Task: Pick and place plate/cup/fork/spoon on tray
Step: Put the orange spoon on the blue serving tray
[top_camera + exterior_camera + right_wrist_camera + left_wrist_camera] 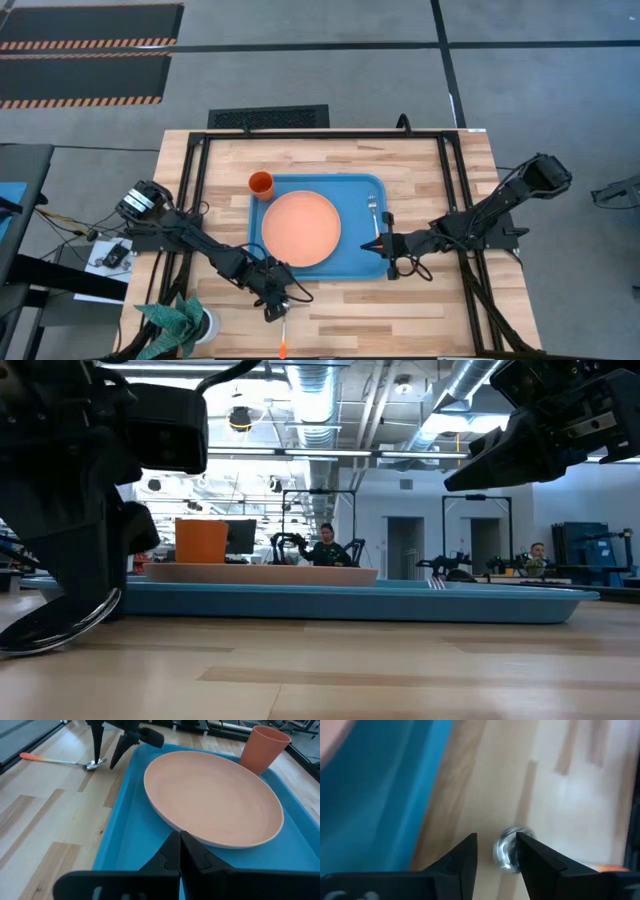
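Note:
The spoon has to go on the blue tray (375, 820) with the other tableware, so the left gripper next needs to grab the spoon's metal bowl (511, 847).
The blue tray (355, 262) lies mid-table with the orange plate (300, 228) flat on it. The fork (372, 209) lies on the tray's right part. The orange cup (260, 184) stands upright at the tray's far left corner. The spoon (281, 326) lies on the table in front of the tray, its handle (283, 348) toward the near edge. My left gripper (272, 310) is open and points down, with the spoon's bowl (507, 851) between its fingers. My right gripper (378, 243) is shut and empty, just above the tray's right part. My left gripper has a finger on either side of the spoon's bowl (93, 765), coming from above. The bowl sits close against one finger (535, 860), but I cannot tell whether they touch. The spoon lies flat on the table.
A green plant in a white pot (182, 322) stands at the table's near left corner, close to the left arm. Bare wood lies to the right of the tray and in front of it. A black frame runs along the table's sides.

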Tool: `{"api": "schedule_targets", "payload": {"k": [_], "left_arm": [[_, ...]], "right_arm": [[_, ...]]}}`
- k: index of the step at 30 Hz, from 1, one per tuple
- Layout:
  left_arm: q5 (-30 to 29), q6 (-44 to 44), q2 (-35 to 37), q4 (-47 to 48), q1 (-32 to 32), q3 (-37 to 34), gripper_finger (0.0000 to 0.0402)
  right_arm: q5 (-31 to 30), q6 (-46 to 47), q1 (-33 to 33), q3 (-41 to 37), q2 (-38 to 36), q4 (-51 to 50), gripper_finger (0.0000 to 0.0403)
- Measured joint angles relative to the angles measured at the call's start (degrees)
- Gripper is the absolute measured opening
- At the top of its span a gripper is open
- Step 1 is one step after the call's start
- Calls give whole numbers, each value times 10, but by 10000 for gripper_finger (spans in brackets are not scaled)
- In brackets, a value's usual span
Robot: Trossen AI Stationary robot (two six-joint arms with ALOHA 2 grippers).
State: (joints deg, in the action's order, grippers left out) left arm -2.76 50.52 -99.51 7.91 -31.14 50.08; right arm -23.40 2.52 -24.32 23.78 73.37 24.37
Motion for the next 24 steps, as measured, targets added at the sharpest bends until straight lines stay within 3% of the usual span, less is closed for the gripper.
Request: {"api": "schedule_targets", "payload": {"k": [7,16,24], "left_arm": [[14,-6,-10,-17,2,0,110],[24,-38,-9,-20,2,0,12],[12,-53,11,-23,2,1,4]], "right_arm": [[0,0,0,0,0,-1,14],[0,0,0,0,0,1,13],[0,0,0,0,0,1,14]]}}
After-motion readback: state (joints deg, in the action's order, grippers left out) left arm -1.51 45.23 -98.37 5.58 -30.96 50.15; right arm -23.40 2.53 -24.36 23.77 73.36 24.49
